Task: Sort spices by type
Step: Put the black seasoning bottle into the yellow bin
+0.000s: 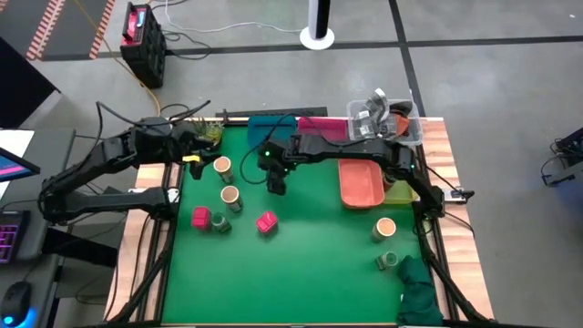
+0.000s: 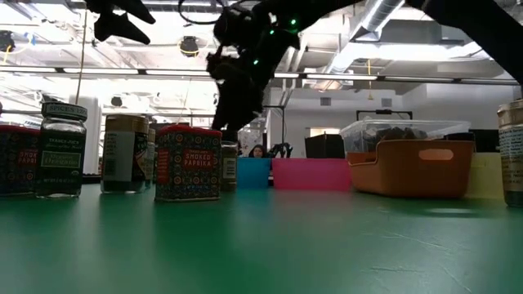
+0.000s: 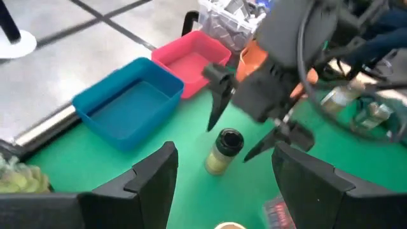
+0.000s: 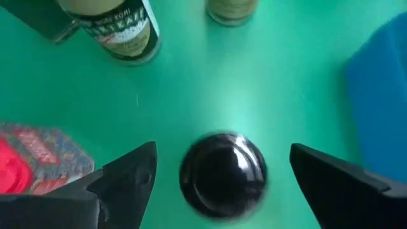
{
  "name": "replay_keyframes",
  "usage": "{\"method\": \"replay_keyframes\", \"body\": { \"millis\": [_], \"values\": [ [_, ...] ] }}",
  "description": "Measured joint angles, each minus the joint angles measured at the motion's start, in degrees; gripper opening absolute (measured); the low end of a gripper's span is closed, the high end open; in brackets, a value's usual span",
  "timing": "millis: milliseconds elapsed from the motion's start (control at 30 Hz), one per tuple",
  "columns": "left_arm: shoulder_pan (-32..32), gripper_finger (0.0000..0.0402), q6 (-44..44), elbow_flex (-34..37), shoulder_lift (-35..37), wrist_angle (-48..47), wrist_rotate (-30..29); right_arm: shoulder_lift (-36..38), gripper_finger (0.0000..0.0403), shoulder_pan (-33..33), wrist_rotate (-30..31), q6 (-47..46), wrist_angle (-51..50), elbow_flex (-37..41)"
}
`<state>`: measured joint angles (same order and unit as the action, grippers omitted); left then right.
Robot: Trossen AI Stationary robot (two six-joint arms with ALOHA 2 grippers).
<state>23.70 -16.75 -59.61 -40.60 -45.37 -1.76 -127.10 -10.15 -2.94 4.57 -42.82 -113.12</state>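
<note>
My right gripper grabs the spice jar by its dark lid [image 4: 222,173] next, to sort the spices by type.
My right gripper [image 4: 222,147] hangs open over a dark-lidded spice jar [image 4: 222,173] that stands on its base on the green mat, one finger on either side of the lid and clear of it; the left wrist view shows the same jar [image 3: 222,151]. My left gripper [image 1: 194,157] is open near the table's far left corner. Two tan-topped jars [image 1: 221,166] [image 1: 230,196] stand left of the dark-lidded jar. Nearer are two pink-red tins [image 1: 200,217] [image 1: 266,222] and a green-topped jar [image 1: 220,222]. On the right stand another tan-topped jar [image 1: 385,228] and a green-topped jar [image 1: 386,261].
Along the far edge sit a blue bin [image 1: 273,128], a pink bin [image 1: 323,126] and a clear tub of metal parts [image 1: 383,117]. An orange bin [image 1: 362,182] and a yellow-green bin [image 1: 403,191] sit at the right. A dark green cloth [image 1: 419,292] lies at the near right corner.
</note>
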Motion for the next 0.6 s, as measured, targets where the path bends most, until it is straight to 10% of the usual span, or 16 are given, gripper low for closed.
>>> {"method": "replay_keyframes", "body": {
  "millis": [300,600],
  "values": [
    [-0.09,0.0242,-7.99,0.0,2.23,0.05,0.44,-3.75,0.0369,0.17,-0.13,-0.22,-1.54,0.02],
    [-0.09,0.0242,-9.95,0.0,2.93,3.07,0.46,-3.42,0.0237,-1.35,-0.11,0.59,-0.34,-0.11]
  ]
}}
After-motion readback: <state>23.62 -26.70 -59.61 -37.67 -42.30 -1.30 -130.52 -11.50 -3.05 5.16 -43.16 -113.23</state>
